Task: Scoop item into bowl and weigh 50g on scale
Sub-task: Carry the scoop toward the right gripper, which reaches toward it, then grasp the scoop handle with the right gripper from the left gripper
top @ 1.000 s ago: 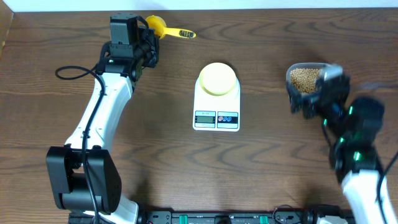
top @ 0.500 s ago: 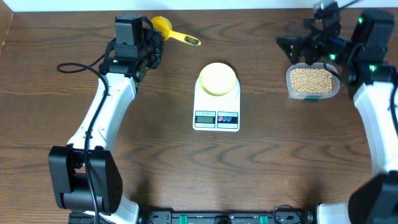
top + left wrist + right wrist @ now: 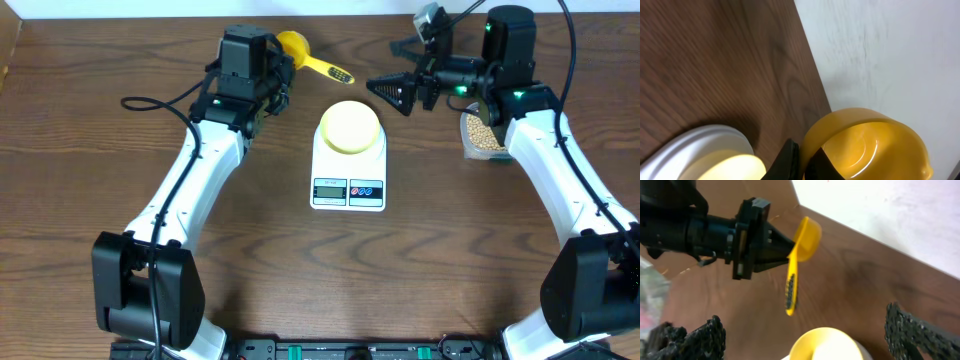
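Observation:
The scoop's flat handle [image 3: 335,72] [image 3: 790,291] is beyond my fingers, so they would miss it if I closed now. My right gripper should move about 4 cm to the left and about 2 cm outward toward the handle first, then close.
The pale yellow bowl [image 3: 350,125] sits on the white scale [image 3: 348,190]. My left gripper [image 3: 280,62] is shut on the rim of a yellow scoop [image 3: 296,45], whose handle points right towards the bowl. In the left wrist view the jaws [image 3: 805,162] pinch the wall of the scoop's cup [image 3: 870,145], with the bowl [image 3: 735,167] below at the left. My right gripper [image 3: 398,70] is open and empty, above the table just right of the bowl. Its view shows the bowl [image 3: 825,345] between its fingers [image 3: 804,319] and the scoop [image 3: 800,255] beyond. The beans [image 3: 482,135] lie in a clear container, partly hidden by my right arm.
The container [image 3: 470,140] stands at the far right of the table. The table's back edge meets a white wall [image 3: 890,50] just behind the scoop. My left arm [image 3: 190,190] crosses the left side of the table.
My right gripper has swung from over the bean container leftwards to beside the bowl. My left gripper has carried the scoop to the right, closer to the bowl.

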Tool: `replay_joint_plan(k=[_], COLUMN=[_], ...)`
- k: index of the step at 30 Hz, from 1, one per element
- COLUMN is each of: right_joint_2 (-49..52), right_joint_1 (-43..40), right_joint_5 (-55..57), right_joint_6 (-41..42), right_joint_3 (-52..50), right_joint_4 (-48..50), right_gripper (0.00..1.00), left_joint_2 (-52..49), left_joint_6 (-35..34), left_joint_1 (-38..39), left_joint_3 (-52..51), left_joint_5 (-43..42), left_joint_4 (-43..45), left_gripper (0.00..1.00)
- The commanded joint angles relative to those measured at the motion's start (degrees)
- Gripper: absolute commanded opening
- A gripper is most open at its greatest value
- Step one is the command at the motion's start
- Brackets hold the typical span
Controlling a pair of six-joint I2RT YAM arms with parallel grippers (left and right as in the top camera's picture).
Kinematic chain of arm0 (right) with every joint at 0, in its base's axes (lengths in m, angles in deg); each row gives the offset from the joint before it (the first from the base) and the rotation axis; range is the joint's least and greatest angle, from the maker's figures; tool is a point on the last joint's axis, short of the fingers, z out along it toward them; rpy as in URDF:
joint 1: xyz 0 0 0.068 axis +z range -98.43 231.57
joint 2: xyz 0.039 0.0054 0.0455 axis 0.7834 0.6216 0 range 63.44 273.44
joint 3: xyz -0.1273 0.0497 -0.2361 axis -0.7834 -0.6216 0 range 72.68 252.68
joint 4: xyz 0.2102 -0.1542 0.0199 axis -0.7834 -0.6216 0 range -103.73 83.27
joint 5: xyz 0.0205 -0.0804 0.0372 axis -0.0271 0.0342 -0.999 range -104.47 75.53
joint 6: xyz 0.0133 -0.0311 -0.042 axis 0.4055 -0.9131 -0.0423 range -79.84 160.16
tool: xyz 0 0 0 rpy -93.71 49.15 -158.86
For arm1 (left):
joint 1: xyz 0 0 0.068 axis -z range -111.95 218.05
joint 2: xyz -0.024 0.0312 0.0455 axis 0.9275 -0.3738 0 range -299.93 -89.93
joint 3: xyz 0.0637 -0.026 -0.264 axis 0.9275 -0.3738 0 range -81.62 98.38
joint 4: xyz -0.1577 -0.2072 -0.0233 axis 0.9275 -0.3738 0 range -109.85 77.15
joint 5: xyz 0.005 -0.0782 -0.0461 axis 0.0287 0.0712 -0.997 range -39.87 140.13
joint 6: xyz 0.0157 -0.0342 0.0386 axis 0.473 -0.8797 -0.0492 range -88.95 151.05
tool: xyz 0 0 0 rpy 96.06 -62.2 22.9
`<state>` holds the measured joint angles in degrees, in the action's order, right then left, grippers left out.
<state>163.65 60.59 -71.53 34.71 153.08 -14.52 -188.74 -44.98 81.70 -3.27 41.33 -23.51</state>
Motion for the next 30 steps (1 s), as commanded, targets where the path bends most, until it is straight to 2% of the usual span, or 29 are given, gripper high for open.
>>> replay_joint_plan(k=[1,6,7,8,9,12,15,17,19,21,23,27,30], right_joint_2=[-0.17,-0.35,-0.35,-0.35,-0.35,-0.15,0.26,0.44,0.44,0.44,0.44,0.44,0.44], right_joint_1=[0.72,0.39,0.15,-0.07,-0.26,-0.72,0.37,1.95,3.69,5.46,6.91,8.94,9.86], right_joint_5=[-2.73,-8.24,-9.53,-9.42,-8.52,1.36,7.04,10.14,13.09,15.26,17.25,21.51,24.3], right_joint_6=[2.27,11.04,11.21,11.32,11.91,24.94,32.11,32.2,32.17,32.2,32.22,32.22,32.17], right_joint_3=[1.33,1.33,1.33,1.33,1.33,1.29,1.14,1.11,1.11,1.11,1.11,1.11,1.11], right_joint_4=[-3.63,-0.13,0.57,1.01,1.03,0.11,-0.28,0.31,1.62,3.85,5.81,6.64,6.1], right_gripper=[0.99,0.99,0.96,0.81,0.77,0.76,0.75,0.77,0.79,0.77,0.72,0.63,0.61], left_joint_2=[-0.2,-0.2,-0.2,-0.2,-0.2,-0.2,-0.2,-0.2,-0.2,-0.2,-0.2,-0.2,-0.2], left_joint_6=[0.15,0.48,0.9,1.81,2.21,3.45,3.56,3.19,-0.87,-6.93,-9.55,-11.58,-11.56], left_joint_1=[1.05,1.55,1.55,1.55,1.55,1.62,1.84,2.21,2.73,3.26,3.82,4.87,5.68], left_joint_3=[0.48,0.48,0.48,0.48,0.48,0.48,0.48,0.48,0.48,0.48,0.48,0.48,0.48], left_joint_5=[0.87,-0.48,-1.36,-2.34,-2.75,-4.13,-4.76,-4.68,-4.63,-4.63,-4.52,-4.55,-5.35], left_joint_4=[0.09,0.09,0.33,0.76,1.03,2.34,4.55,6.6,7.34,7.23,7.04,6.88,6.88], left_gripper=[0.07,0.08,0.08,0.08,0.08,0.08,0.08,0.08,0.08,0.07,0.07,0.08,0.08])
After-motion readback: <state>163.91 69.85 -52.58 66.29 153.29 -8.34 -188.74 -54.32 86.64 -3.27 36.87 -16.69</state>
